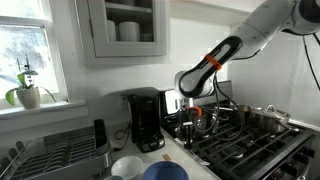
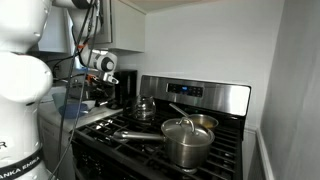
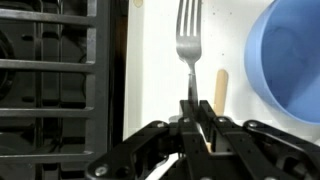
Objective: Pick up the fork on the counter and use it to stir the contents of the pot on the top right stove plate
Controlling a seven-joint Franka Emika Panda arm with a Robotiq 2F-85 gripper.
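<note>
The fork is hanging above the counter, close beside the wooden stick, and it would fall if I opened now. My gripper needs to lower the fork to the counter before letting it go.
In the wrist view my gripper (image 3: 196,103) is shut on the handle of a silver fork (image 3: 188,40), whose tines point away from me over the pale counter (image 3: 155,60). In both exterior views the gripper (image 1: 196,110) (image 2: 101,92) hangs at the counter's edge beside the range. A wide, low steel pot (image 2: 200,123) sits on a back burner, far from the gripper. I can see its yellowish contents. The black grate (image 3: 60,70) lies just beside the fork.
A blue bowl (image 3: 290,55) stands close beside the fork, and a wooden stick (image 3: 221,88) lies on the counter. A lidded steel pot (image 2: 187,142) and a glass coffee carafe (image 2: 145,108) are on the range. A coffee maker (image 1: 145,118) and a dish rack (image 1: 55,155) stand nearby.
</note>
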